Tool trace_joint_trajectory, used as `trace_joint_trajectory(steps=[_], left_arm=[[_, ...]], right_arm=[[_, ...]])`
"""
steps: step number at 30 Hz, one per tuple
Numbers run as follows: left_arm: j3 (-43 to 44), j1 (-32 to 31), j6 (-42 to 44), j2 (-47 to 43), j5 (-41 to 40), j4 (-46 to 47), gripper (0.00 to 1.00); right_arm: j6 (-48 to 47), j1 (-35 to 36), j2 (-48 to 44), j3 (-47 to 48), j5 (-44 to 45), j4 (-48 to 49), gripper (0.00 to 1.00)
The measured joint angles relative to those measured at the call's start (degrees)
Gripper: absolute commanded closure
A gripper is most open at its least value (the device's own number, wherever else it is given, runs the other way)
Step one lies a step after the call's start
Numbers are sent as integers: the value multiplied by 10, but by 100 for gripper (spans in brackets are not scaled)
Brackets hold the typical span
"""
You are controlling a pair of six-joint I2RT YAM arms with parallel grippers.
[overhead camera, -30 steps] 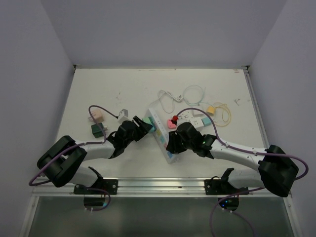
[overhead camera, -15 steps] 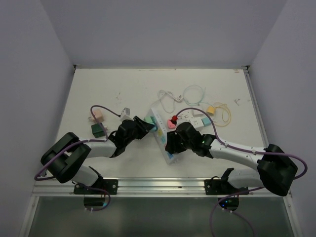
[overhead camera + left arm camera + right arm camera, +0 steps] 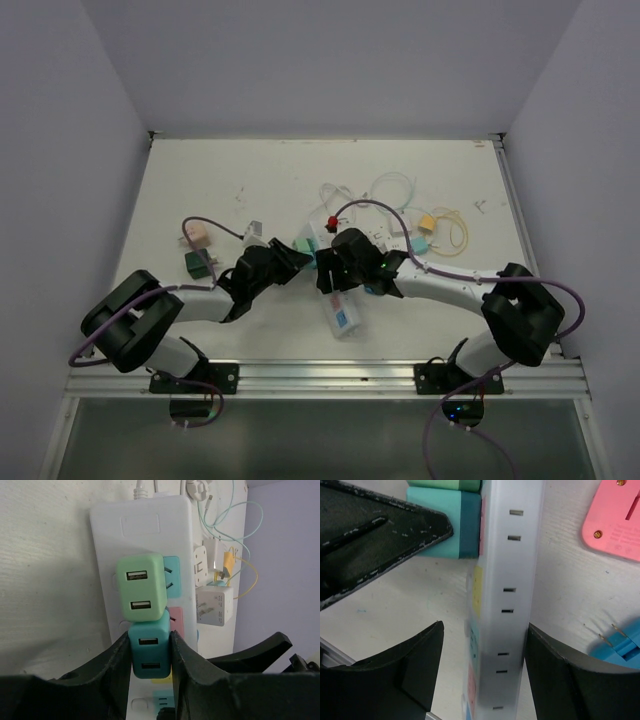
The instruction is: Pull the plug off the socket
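Note:
My right gripper will next grab the socket (image 3: 145, 525) across its long edge (image 3: 164, 692), beside the teal plug, so plugs stay free for pulling off.
The socket (image 3: 145, 525) is a long white power strip; in the top view its near end (image 3: 343, 316) shows below the grippers. A teal plug (image 3: 150, 650) sits in it, right below a light green plug (image 3: 141, 590). My left gripper (image 3: 150, 662) is shut on the teal plug, one finger on each side. In the right wrist view the socket (image 3: 512, 605) stands on its long edge between the spread fingers of my right gripper (image 3: 485, 655), which is open. The right finger (image 3: 555, 670) is close against the strip and the left finger (image 3: 415, 655) is apart from it. The teal plug (image 3: 442, 527) shows there under the left arm's finger.
Small cube adapters lie at the left: a pink one (image 3: 196, 233) and a dark green one (image 3: 198, 263). Loose cables (image 3: 400, 190) and chargers (image 3: 428, 222) crowd the back right. A pink adapter (image 3: 615, 525) and a blue plug (image 3: 625, 645) lie beside the strip.
My left gripper has closed onto the teal plug. My right gripper has opened and moved up and left along the strip, closer to the left gripper.

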Motion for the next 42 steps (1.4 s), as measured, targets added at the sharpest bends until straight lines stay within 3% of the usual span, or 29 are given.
trace_joint_trajectory(steps=[3, 7, 11, 14, 31, 42], left_arm=[[-7, 0, 0, -5, 5, 3, 92], [-15, 0, 0, -11, 13, 8, 95], [-24, 0, -2, -19, 15, 9, 97], [-30, 1, -5, -25, 12, 9, 100], [-55, 0, -15, -31, 14, 44, 100], [-77, -1, -19, -102, 10, -5, 100]], right_arm=[[0, -2, 27, 10, -1, 5, 35], [2, -4, 51, 14, -4, 9, 46], [6, -10, 58, 16, -8, 10, 79], [9, -13, 58, 16, -14, 11, 99], [9, -54, 56, -5, -92, 36, 100], [12, -57, 56, -6, -109, 32, 100]])
